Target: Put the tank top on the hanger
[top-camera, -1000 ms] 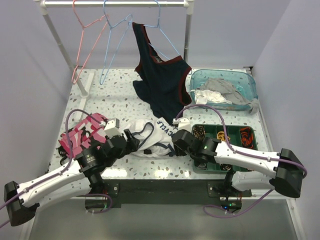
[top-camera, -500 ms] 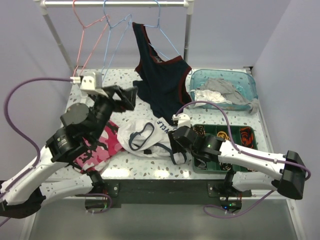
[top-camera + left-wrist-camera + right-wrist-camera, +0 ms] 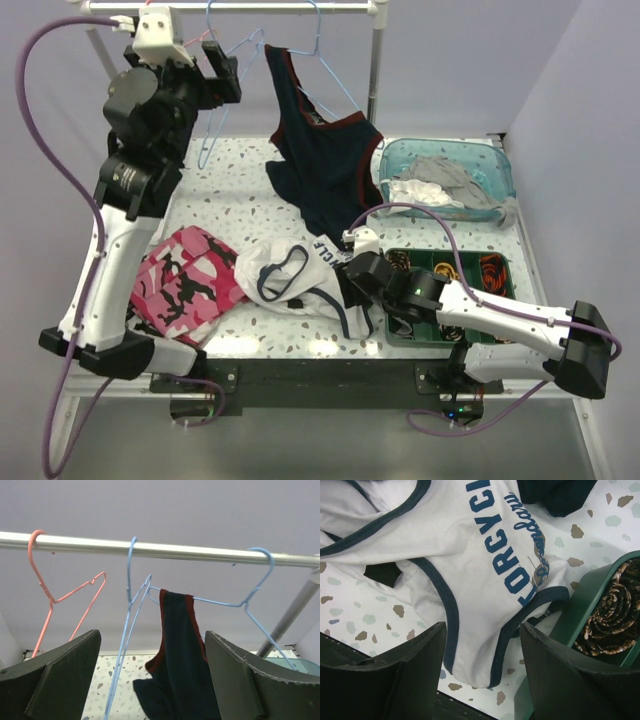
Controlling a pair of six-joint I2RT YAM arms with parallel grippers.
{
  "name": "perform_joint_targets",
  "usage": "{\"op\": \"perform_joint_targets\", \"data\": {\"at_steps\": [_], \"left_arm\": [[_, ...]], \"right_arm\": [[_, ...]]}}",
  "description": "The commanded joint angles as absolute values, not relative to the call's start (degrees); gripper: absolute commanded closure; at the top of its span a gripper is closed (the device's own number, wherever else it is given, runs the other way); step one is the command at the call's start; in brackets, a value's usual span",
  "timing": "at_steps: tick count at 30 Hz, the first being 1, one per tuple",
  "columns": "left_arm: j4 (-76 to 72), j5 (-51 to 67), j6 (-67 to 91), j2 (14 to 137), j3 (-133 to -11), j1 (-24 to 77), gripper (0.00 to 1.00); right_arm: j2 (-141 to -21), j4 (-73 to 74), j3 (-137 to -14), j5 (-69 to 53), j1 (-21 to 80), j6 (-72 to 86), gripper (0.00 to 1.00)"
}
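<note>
Next, my left gripper grabs the light blue hanger [image 3: 128, 575] by its near arm below the hook [image 3: 123, 636], leaving the far arm free to enter the tank top.
The white tank top [image 3: 295, 275] with navy trim and blue print lies crumpled on the table's front middle. In the right wrist view the tank top [image 3: 485, 565] spreads under my right gripper [image 3: 482, 627], which is open with a navy-edged fold below its jaws. From above, the right gripper [image 3: 350, 290] hovers at the top's right edge. The light blue hanger [image 3: 205, 158] hangs empty on the rail. My left gripper [image 3: 222, 72] is raised right in front of it, open and empty. In the left wrist view the hanger [image 3: 128, 575] hangs just left of centre between the left gripper's [image 3: 152, 635] jaws.
A pink hanger [image 3: 45, 590] hangs left on the rail [image 3: 280, 7]. A dark navy top [image 3: 325, 170] with red trim hangs on another blue hanger. A pink camouflage garment [image 3: 190, 280] lies front left. A clear bin [image 3: 497, 160] and green tray [image 3: 450, 257] sit right.
My left arm rose from the table's front to the rail and opened wide; the pink camouflage garment now lies flat. The right gripper opened wider over the tank top.
</note>
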State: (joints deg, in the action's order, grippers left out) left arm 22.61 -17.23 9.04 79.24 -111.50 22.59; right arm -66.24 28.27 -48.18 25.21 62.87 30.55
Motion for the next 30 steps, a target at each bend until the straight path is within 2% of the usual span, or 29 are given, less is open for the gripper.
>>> {"op": "perform_joint_targets", "data": {"at_steps": [1, 2, 5, 10, 12, 13, 21, 28, 30], "left_arm": [[26.8, -2.7, 10.9, 81.8, -114.5, 13.0, 0.10], [26.7, 4.3, 11.2, 82.8, -114.5, 11.3, 0.10], [27.1, 12.6, 13.2, 85.2, -114.7, 6.1, 0.11], [25.8, 17.4, 12.7, 87.2, -113.6, 2.5, 0.14], [27.2, 17.7, 11.6, 88.2, -114.4, 2.5, 0.17], [27.8, 17.5, 11.1, 89.4, -114.9, 2.5, 0.22], [30.0, 13.7, 8.2, 91.7, -114.0, 2.5, 0.27], [30.5, 11.7, 5.6, 94.1, -114.7, 3.8, 0.39], [30.8, 10.3, 4.0, 94.1, -114.5, 5.4, 0.40]], "right_arm": [[-65.6, 27.1, -51.3, 23.5, 62.8, 28.7, 0.36], [-65.4, 27.1, -51.3, 23.4, 62.8, 28.7, 0.35], [-65.0, 27.1, -51.0, 23.3, 62.8, 28.7, 0.36], [-64.1, 26.7, -50.6, 23.3, 62.8, 28.2, 0.36], [-63.9, 26.5, -49.9, 23.5, 62.8, 28.2, 0.36], [-64.1, 26.5, -49.9, 23.4, 62.8, 28.2, 0.36], [-64.2, 25.6, -49.5, 22.9, 62.8, 28.4, 0.36], [-65.0, 25.2, -49.2, 22.9, 62.8, 28.7, 0.36], [-65.1, 24.9, -49.1, 22.9, 62.8, 28.9, 0.36]]}}
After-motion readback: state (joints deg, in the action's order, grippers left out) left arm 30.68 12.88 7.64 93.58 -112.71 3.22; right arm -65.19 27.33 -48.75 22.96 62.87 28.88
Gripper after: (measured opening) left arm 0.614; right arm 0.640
